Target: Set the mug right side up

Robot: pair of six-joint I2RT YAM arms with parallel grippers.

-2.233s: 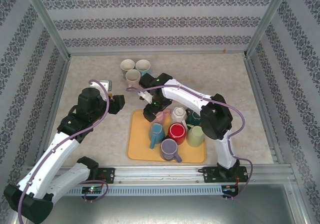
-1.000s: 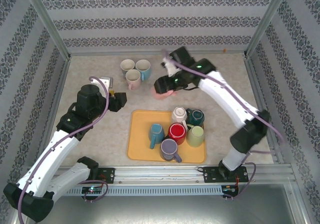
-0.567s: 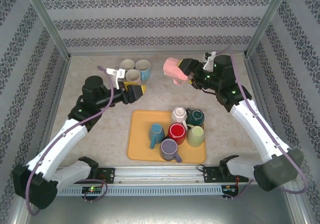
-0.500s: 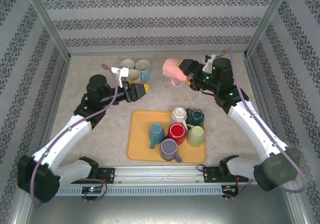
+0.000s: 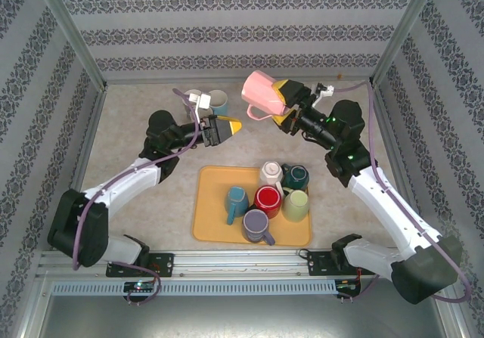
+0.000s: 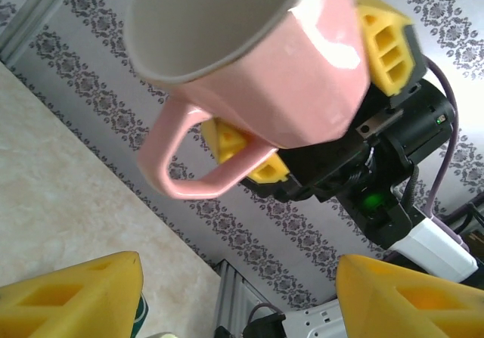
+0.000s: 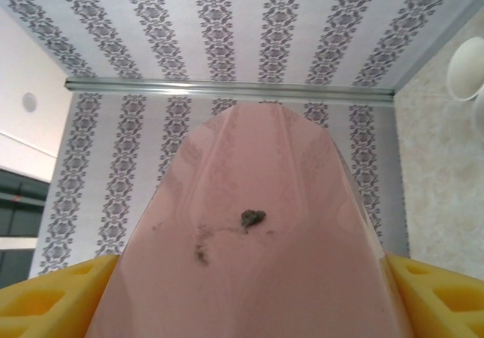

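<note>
I need to set the pink mug right side up, so I should grab it with my left gripper by its hanging handle (image 5: 254, 116) (image 6: 178, 184), which leaves the mug's base free.
The pink mug (image 5: 259, 92) hangs in the air over the back of the table, with my right gripper (image 5: 278, 96) shut on its base end. It is tilted, mouth to the left and handle hanging down. In the right wrist view the mug's pink wall (image 7: 257, 255) lies between the yellow fingers (image 7: 38, 300). My left gripper (image 5: 227, 128) is open and points at the mug from the left, a short gap away. The left wrist view shows the pink mug (image 6: 257, 73) above its spread fingertips (image 6: 68, 293), with nothing between them.
A yellow tray (image 5: 212, 194) at the front middle holds several mugs, among them a red one (image 5: 267, 200) and a purple one (image 5: 255, 224). Upright mugs (image 5: 218, 100) stand at the back left, behind the left arm. Patterned walls enclose the table.
My right gripper lifted the pink mug off the tray, swung it up to the back and tilted it. My left arm stretched out toward the mug.
</note>
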